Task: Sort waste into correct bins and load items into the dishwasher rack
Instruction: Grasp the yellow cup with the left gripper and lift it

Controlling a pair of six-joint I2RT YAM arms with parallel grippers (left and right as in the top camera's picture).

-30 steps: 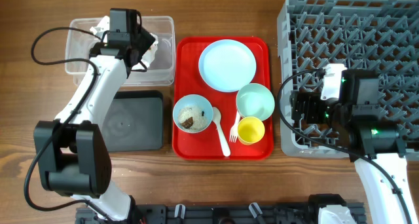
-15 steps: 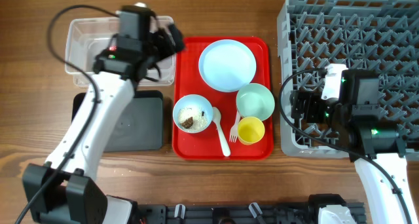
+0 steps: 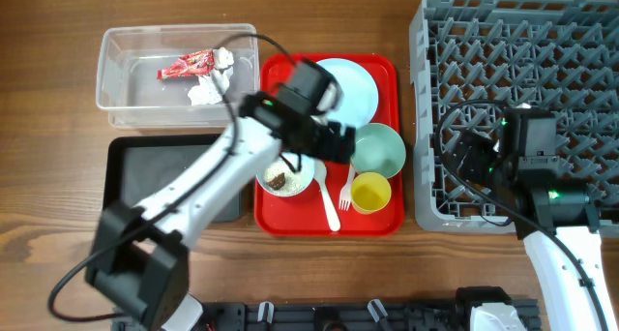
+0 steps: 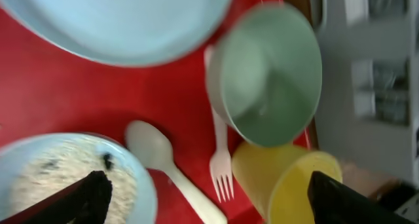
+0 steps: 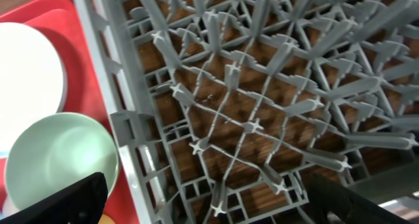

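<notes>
My left gripper grabs the yellow cup by its fork-side rim (image 3: pixel 354 193) (image 4: pixel 278 192) next, so the cup's far side stays free to hand over to my right gripper for loading.
The red snack wrapper (image 3: pixel 184 66) and the white tissue (image 3: pixel 208 87) lie in the clear tub (image 3: pixel 126 118). The black tray (image 3: pixel 145 157) is below it. My left gripper (image 3: pixel 324 147) (image 4: pixel 209 204) is open and empty above the red tray, over the fork (image 4: pixel 219 165) and the spoon (image 4: pixel 163 158), between the rice-filled blue bowl (image 3: pixel 280 174) (image 4: pixel 65 178) and the yellow cup (image 3: pixel 369 192) (image 4: pixel 288 185). The mint bowl (image 3: pixel 379 149) (image 4: pixel 268 80) and the blue plate (image 3: pixel 343 94) are close by. My right gripper (image 3: pixel 466 162) (image 5: pixel 213 204) is open and empty over the grey rack (image 3: pixel 522 41) (image 5: pixel 262 86).
The flat red tray (image 3: pixel 276 75) holds all the dishes between the bins and the rack. The rack's left wall (image 5: pixel 124 119) stands right beside the mint bowl (image 5: pixel 59 158). My left arm stretches across the black tray and the blue bowl.
My left arm swung right from the clear tub to over the red tray. The wrapper and tissue now lie loose in the tub. The right arm barely shifted.
</notes>
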